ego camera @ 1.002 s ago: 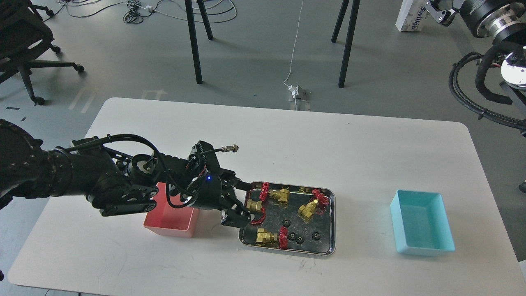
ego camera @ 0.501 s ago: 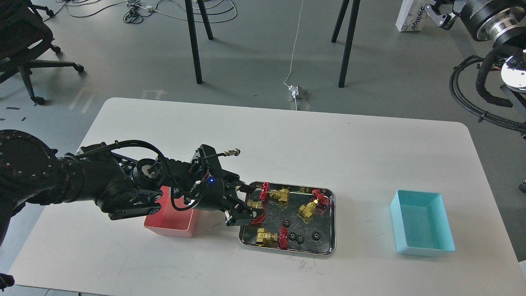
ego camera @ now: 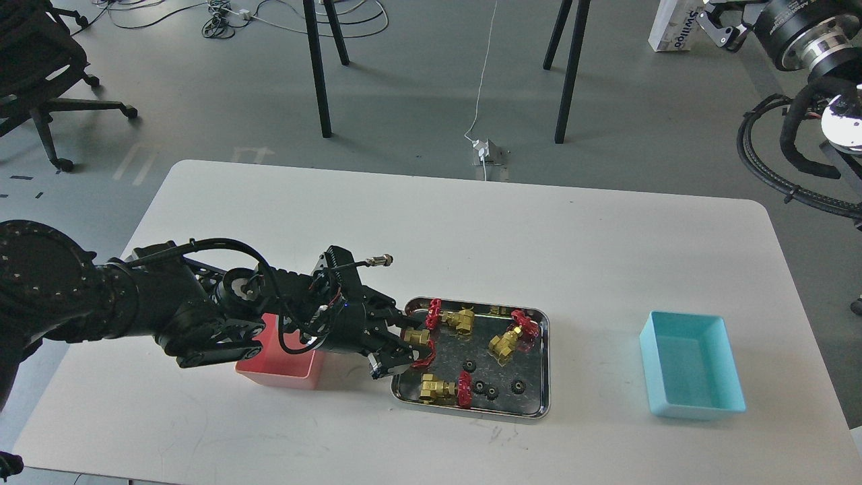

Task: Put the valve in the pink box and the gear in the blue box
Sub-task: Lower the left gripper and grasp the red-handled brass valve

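Note:
The left gripper needs to grab the valve by its brass body [ego camera: 417, 337] next, so that the valve can go to the pink box [ego camera: 283, 372].
A steel tray [ego camera: 547, 364] holds several brass valves with red handwheels and several tiny black gears [ego camera: 479, 387]. My left gripper [ego camera: 403, 339] is at the tray's left end, open. Its fingers [ego camera: 392, 364] stand on either side of the leftmost valve [ego camera: 419, 336]. Other valves lie at the back [ego camera: 459, 318], the middle [ego camera: 504, 343] and the front [ego camera: 436, 389]. The pink box [ego camera: 283, 372] stands left of the tray, partly under my left arm. The blue box [ego camera: 697, 406] stands empty at the right. My right gripper [ego camera: 712, 19] is high at the top right, off the table, too small to read.
The white table [ego camera: 471, 222] bears the tray and the two boxes. Beyond its far edge are stand legs [ego camera: 316, 67], floor cables and a power block [ego camera: 486, 151]. An office chair [ego camera: 40, 81] stands at the far left.
My left gripper has moved slightly right and down onto the leftmost valve, and its fingers have come closer together around it. The valves and gears have stayed put.

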You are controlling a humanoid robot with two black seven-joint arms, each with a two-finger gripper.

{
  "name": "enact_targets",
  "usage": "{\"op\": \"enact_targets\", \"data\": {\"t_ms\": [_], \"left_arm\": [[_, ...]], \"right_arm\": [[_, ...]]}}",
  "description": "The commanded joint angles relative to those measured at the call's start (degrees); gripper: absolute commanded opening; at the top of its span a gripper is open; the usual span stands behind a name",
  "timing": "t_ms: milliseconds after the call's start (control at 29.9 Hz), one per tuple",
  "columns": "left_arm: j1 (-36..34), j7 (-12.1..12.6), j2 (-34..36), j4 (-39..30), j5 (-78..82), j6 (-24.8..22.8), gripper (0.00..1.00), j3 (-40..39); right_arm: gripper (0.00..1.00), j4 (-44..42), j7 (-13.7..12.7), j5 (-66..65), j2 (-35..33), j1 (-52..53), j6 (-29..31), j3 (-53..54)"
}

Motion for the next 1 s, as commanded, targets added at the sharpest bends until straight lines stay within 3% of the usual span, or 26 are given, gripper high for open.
{"op": "enact_targets", "data": {"t_ms": [0, 267, 969], "left_arm": [[-0.07, 0.0, 0.0, 0.0, 0.09, 0.0, 0.45, -0.15], [-0.16, 0.0, 0.0, 0.0, 0.09, 1.49, 0.35, 0.2], [-0.43, 0.0, 0.44, -0.09, 0.61, 1.58, 0.25, -0.5]], "right_arm": [[0.99, -0.02, 0.0, 0.0, 0.05, -0.11, -0.05, 0.02], [0.99, 0.06, 0.0, 0.0, 0.05, -0.55, -0.14, 0.02], [0.99, 0.06, 0.0, 0.0, 0.05, -1.34, -0.4, 0.11]]}}
